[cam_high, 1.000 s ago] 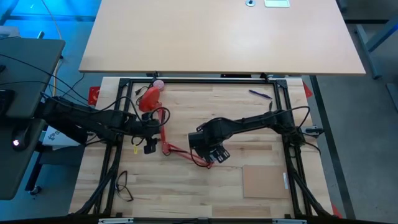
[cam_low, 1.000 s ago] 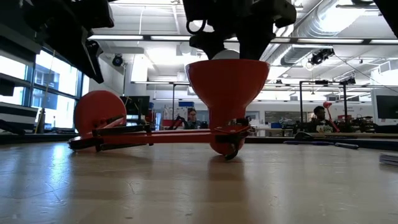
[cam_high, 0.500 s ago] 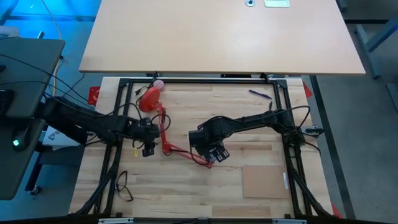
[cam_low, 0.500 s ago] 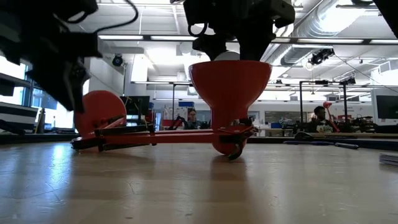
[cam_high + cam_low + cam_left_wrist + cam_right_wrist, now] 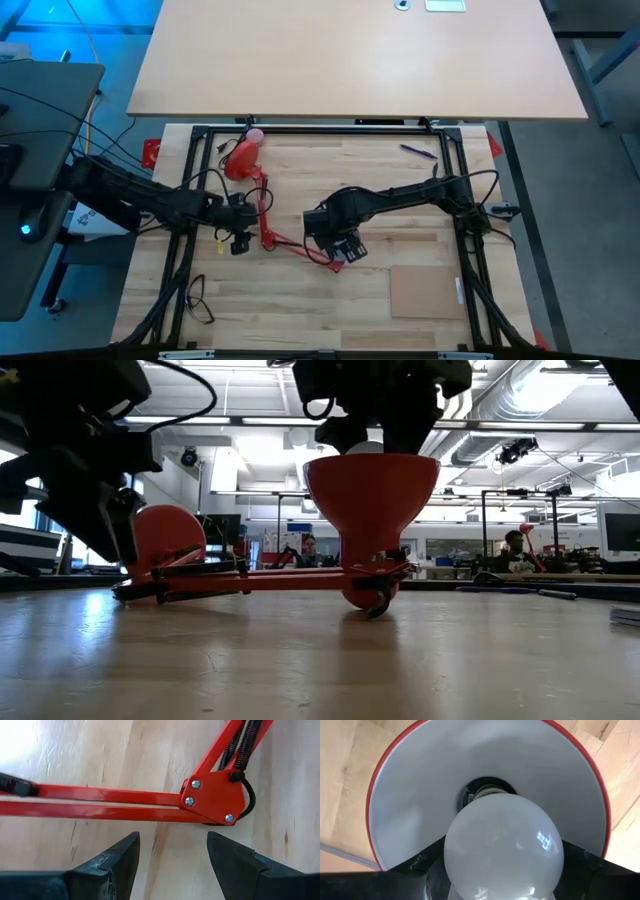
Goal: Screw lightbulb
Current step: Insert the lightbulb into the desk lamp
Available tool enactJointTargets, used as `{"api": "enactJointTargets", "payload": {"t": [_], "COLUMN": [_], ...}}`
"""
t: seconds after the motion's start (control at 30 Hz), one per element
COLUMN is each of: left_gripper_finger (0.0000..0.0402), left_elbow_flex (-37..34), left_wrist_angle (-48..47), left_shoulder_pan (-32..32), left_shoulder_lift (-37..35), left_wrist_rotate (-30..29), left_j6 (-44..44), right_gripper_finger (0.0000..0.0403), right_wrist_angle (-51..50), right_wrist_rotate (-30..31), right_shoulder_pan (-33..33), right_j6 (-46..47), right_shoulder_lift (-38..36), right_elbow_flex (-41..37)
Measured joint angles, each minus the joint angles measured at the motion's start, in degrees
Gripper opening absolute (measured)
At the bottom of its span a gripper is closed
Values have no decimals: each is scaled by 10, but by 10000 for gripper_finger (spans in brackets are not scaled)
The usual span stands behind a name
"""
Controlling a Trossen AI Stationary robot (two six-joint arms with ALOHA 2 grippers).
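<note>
My left fingers are too far from the red elbow joint [image 5: 212, 797] to close. I should move them about 4 cm outward, toward the joint, first.
A red desk lamp [image 5: 262, 205] lies on the wooden table, its round base [image 5: 240, 158] at the far left and its shade [image 5: 370, 485] opening upward. The white lightbulb [image 5: 503, 844] stands in the shade, its greyish screw base [image 5: 487, 792] at the socket. My right gripper [image 5: 338, 243] is above the shade, shut on the bulb. My left gripper [image 5: 172, 862] is open and empty, just above the lamp's red arm [image 5: 100, 802] beside its elbow joint [image 5: 215, 802]. My right gripper pinches the bulb's round glass globe [image 5: 455, 845] between its two fingers, one on each side. The fingers come from above, pointing down into the shade. The bulb stands upright with its screw base down in the socket; its top [image 5: 362, 448] shows above the shade's rim.
A small pink ball [image 5: 256, 135] lies by the lamp's base. A blue pen [image 5: 420, 152] lies at the far right, a thin brown sheet [image 5: 425, 292] at the near right, a black cord [image 5: 200, 298] at the near left. Black frame rails [image 5: 330, 128] border the table.
My left gripper has come down toward the lamp's arm near the elbow joint, staying open. My right gripper has kept its hold on the bulb in the shade.
</note>
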Motion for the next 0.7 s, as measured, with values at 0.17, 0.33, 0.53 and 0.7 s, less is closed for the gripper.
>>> {"api": "enactJointTargets", "payload": {"t": [0.17,0.33,0.53,0.7], "left_gripper_finger": [197,87,12,2], "left_elbow_flex": [28,27,27,27], "left_wrist_angle": [12,18,91,108], "left_shoulder_pan": [-9,-14,-14,-14], "left_shoulder_lift": [-4,20,68,111], "left_wrist_rotate": [12,52,75,65], "left_j6": [59,122,109,113], "right_gripper_finger": [248,248,248,248], "right_wrist_angle": [0,0,0,0], "right_wrist_rotate": [0,-2,-3,-5], "right_shoulder_pan": [0,0,0,0], "right_j6": [9,9,8,5], "right_shoulder_lift": [0,0,0,0], "right_elbow_flex": [0,0,0,0]}}
